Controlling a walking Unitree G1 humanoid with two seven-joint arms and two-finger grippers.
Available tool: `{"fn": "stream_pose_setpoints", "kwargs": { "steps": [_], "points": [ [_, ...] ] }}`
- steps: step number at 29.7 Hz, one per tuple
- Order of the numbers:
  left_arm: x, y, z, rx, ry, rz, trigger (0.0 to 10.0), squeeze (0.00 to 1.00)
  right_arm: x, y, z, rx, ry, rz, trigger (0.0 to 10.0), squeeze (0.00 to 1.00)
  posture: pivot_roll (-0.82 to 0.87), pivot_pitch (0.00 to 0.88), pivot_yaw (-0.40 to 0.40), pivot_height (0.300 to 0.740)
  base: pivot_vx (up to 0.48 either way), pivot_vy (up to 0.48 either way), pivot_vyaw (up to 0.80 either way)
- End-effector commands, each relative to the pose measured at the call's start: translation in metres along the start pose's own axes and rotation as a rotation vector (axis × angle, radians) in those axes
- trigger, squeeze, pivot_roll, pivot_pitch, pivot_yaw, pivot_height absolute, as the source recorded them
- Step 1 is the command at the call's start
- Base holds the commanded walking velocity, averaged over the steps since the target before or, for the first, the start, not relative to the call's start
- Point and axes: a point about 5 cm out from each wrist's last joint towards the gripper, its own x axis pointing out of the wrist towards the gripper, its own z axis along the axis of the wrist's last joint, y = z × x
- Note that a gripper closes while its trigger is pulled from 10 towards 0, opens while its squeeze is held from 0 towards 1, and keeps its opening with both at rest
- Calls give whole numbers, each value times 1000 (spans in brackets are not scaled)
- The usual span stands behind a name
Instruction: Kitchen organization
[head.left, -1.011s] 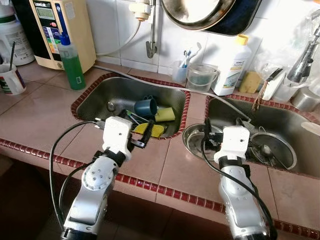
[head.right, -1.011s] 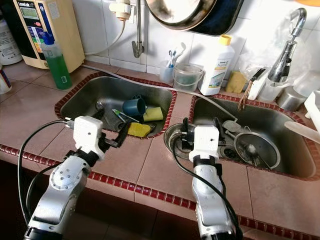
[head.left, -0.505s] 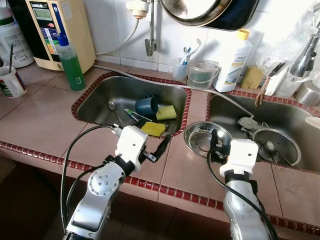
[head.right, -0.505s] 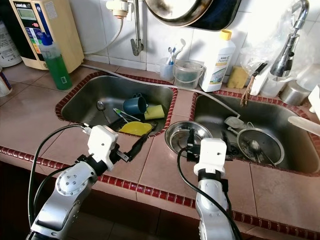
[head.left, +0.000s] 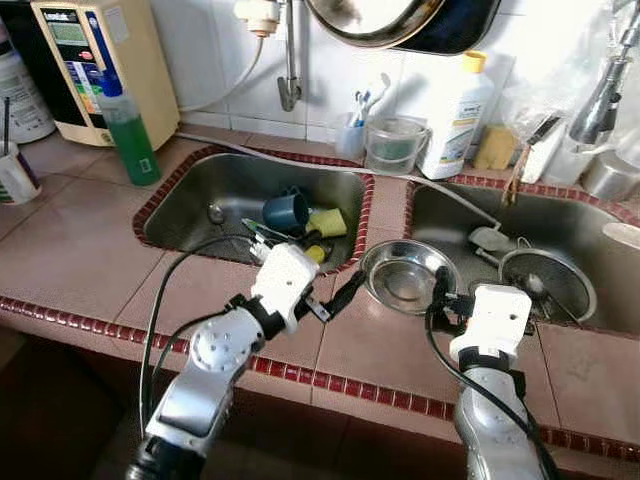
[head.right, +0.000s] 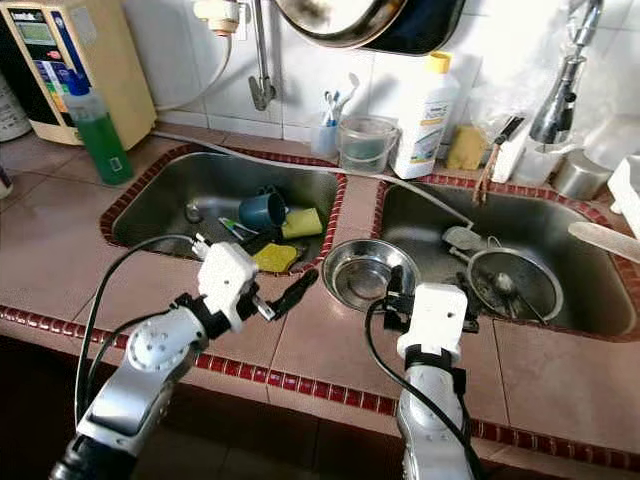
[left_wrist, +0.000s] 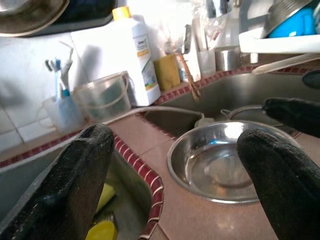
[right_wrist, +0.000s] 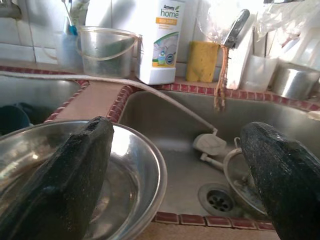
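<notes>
My right gripper grips the round steel bowl by its thin rim next, since the bowl's wide body (head.left: 405, 280) is wider than my fingers' reach.
A shiny steel bowl (head.left: 403, 279) sits upright on the tiled divider between the two sinks. My left gripper (head.left: 338, 299) is open just left of the bowl, pointing at it, and its wrist view has the bowl (left_wrist: 224, 165) ahead between the spread fingers (left_wrist: 75, 180). My right gripper (head.left: 451, 300) is open at the bowl's near right rim. In the right wrist view the bowl (right_wrist: 136, 176) lies under one finger (right_wrist: 65, 175), with the right sink beyond. Neither gripper holds anything.
The left sink (head.left: 190, 205) holds a blue mug (head.left: 284, 212), yellow sponges (head.left: 326, 221) and utensils. A round strainer (head.left: 546, 284) lies in the right sink. A green soap bottle (head.left: 127, 128), a detergent bottle (head.left: 456, 112), a plastic jug (head.left: 392, 146) and a tap (head.left: 598, 100) line the back.
The camera has shifted. My left gripper swung right from the left sink's edge to beside the bowl. My right gripper drew back from over the bowl to its near rim.
</notes>
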Motion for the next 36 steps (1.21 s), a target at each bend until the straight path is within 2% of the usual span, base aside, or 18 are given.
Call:
{"fn": "stream_pose_setpoints", "kwargs": {
  "steps": [1, 7, 15, 25, 36],
  "points": [
    [2, 1, 1, 7, -2, -9, 10000, 0, 2, 0, 6, 33, -11, 2, 10000, 0, -273, 73, -7, 732, 0, 0, 0],
    [3, -3, 5, 4, -20, -35, 10000, 0, 4, -2, 7, 117, 20, -17, 10000, 0, -266, 85, -7, 732, 0, 0, 0],
    [-2, -8, 1, 1, -10, -64, 10000, 0, 6, -3, 7, 182, 44, -34, 10000, 0, -258, 93, -1, 732, 0, 0, 0],
    [-3, -9, 2, -3, -9, -75, 10000, 0, 9, 3, 7, 296, 92, -18, 10000, 0, -252, 99, 7, 732, 0, 0, 0],
    [-3, -10, 6, -8, -21, -69, 10000, 0, 12, 7, 4, 384, 220, -40, 10000, 0, -250, 105, -3, 732, 0, 0, 0]
  ]
}}
